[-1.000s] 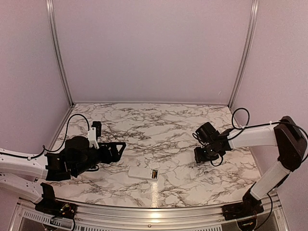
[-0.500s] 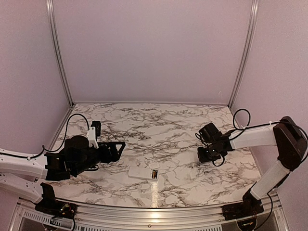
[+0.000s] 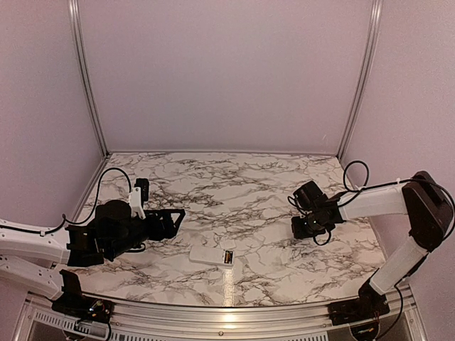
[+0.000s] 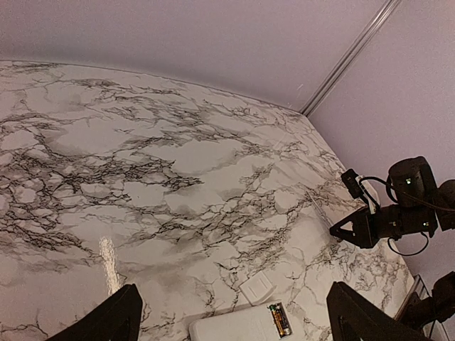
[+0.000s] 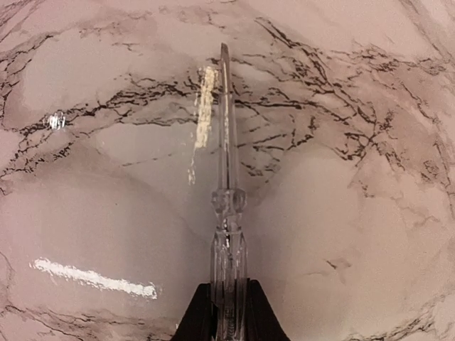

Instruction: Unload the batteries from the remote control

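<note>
My right gripper will bring the stick up if I lift it now, because its fingers are closed on the clear stick (image 5: 225, 177), around its thick end (image 5: 229, 301) in the right wrist view.
The white remote control (image 3: 211, 256) lies back up near the table's front, its compartment open with a gold-and-dark battery (image 3: 228, 256) in it. The small white back panel (image 3: 228, 244) lies just behind it. In the left wrist view the remote (image 4: 227, 330), battery (image 4: 279, 319) and panel (image 4: 257, 288) lie low between my fingers. My left gripper (image 3: 173, 222) (image 4: 234, 307) is open and empty, above the table left of the remote. My right gripper (image 3: 298, 229) (image 5: 226, 316) is low over the table at the right, shut on a thin clear pen-like stick (image 5: 225, 177).
The marble table (image 3: 234, 185) is enclosed by pale walls with metal posts at the back corners. In the left wrist view the right gripper (image 4: 355, 231) and its stick (image 4: 320, 210) sit far right of the remote. Cables loop off both wrists.
My right gripper has shifted slightly to the right with the stick in it. The left arm and the remote have not moved.
</note>
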Motion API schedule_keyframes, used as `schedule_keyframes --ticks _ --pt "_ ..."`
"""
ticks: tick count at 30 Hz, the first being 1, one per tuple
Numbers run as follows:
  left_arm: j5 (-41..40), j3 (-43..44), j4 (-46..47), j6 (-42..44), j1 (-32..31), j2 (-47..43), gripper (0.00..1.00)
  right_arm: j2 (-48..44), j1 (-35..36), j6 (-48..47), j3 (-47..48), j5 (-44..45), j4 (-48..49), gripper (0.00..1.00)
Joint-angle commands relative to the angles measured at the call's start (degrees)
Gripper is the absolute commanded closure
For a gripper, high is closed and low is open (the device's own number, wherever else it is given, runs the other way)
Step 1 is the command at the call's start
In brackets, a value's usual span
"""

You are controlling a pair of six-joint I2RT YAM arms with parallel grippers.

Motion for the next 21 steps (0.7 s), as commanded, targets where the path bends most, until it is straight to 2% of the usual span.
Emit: schedule_keyframes --ticks 1,8,21 --pt "0.17 -0.65 -1.48 0.37 0.55 -0.88 0.05 2.31 1.25 -2.78 1.0 -3.31 -1.36 1.0" --pt "2.88 -0.78 0.68 0.58 1.05 0.26 0.05 -1.46 6.85 -4.49 3.51 -2.55 -2.91 1.0" --pt "13.9 -1.39 7.64 -0.67 2.2 1.86 0.09 -13.27 20.6 -9.19 5.84 -1.68 -1.69 1.0"
